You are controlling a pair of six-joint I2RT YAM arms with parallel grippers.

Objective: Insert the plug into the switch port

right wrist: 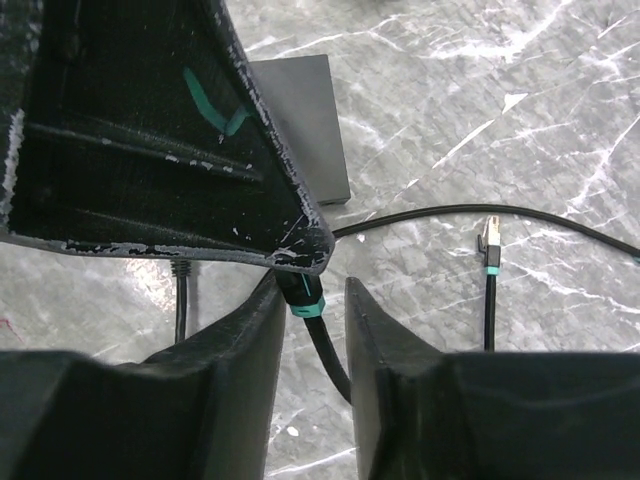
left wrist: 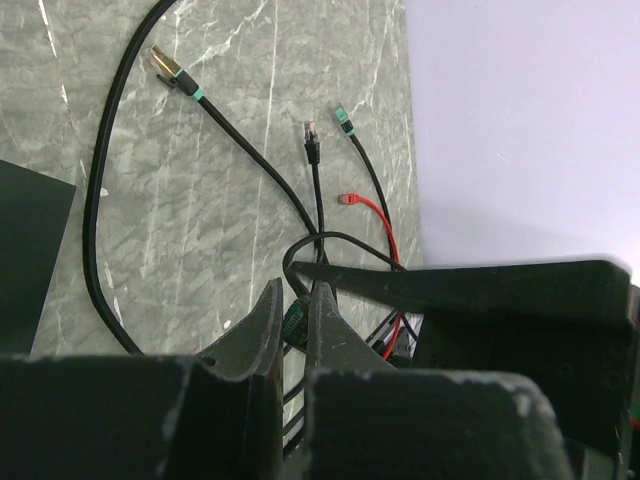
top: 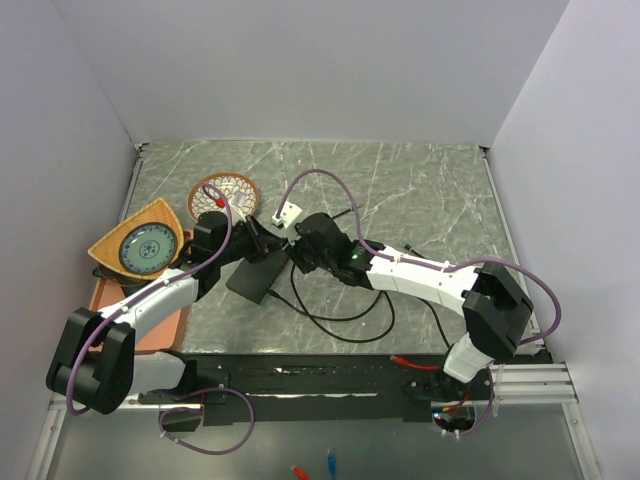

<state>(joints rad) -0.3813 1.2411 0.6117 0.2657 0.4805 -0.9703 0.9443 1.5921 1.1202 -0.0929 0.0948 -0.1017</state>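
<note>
My right gripper should close on the plug now, because the plug's teal boot [right wrist: 308, 308] is between my fingers and closing now would hold the plug at that boot.
The switch [top: 256, 278] is a flat matte-black box lying on the marble table just in front of both grippers; it also shows in the left wrist view [left wrist: 28, 255] and the right wrist view [right wrist: 300, 120]. My left gripper [top: 262, 238] [left wrist: 295, 290] is shut on a black plug with a teal boot [left wrist: 293, 325], held above the table. My right gripper [top: 297, 248] [right wrist: 312, 285] meets it from the right. Its jaws stand apart around the same plug [right wrist: 303, 297] and its black cable; the left finger touches it and the right finger is clear. The plug's tip is hidden behind the left gripper's body.
Loose cables lie right of the switch, with a gold plug [left wrist: 165, 65], a black plug [left wrist: 312, 135], a teal plug [left wrist: 345, 118], a red plug [left wrist: 350, 200] and another plug [right wrist: 489, 240]. A round patterned dish [top: 225, 192], a teal plate [top: 138, 248] and an orange tray [top: 160, 322] are at the left.
</note>
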